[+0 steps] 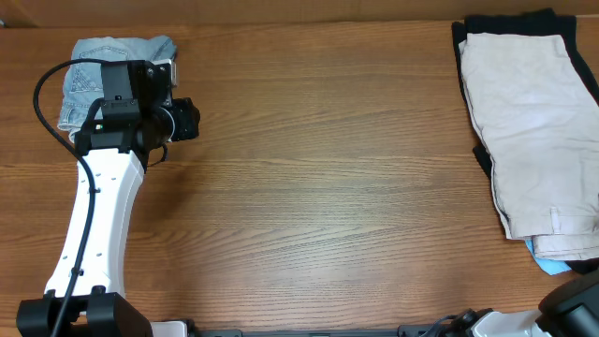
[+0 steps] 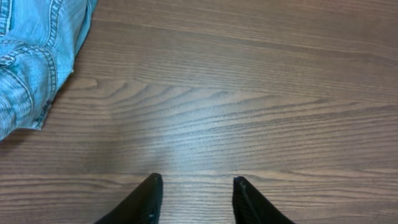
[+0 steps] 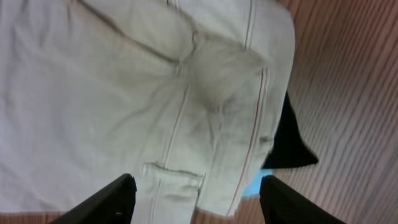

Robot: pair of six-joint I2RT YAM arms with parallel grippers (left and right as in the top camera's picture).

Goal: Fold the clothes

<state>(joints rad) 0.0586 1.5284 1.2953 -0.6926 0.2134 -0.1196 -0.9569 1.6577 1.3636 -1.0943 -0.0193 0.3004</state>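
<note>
The robot's right gripper needs to pinch the raised fold of the cream shorts near the belt loop (image 1: 555, 221) and leave the black garment (image 1: 465, 33) free. It can then spread the shorts for folding.
Cream-beige shorts (image 1: 533, 122) lie at the table's right edge on top of a black garment (image 1: 465, 33); a bit of light-blue cloth (image 1: 550, 264) peeks out at their near end. Folded light-blue denim shorts (image 1: 89, 80) lie at the far left. My left gripper (image 2: 196, 186) is open and empty over bare wood just right of the denim shorts (image 2: 31, 56). My right gripper (image 3: 196, 186) is open and empty above the cream shorts (image 3: 124, 99), near a belt loop; the black garment (image 3: 289, 143) shows beside them.
The wooden table (image 1: 318, 159) stretches between the two piles. The left arm (image 1: 98, 225) reaches from the near left edge. The right arm's base (image 1: 571, 314) sits at the near right corner.
</note>
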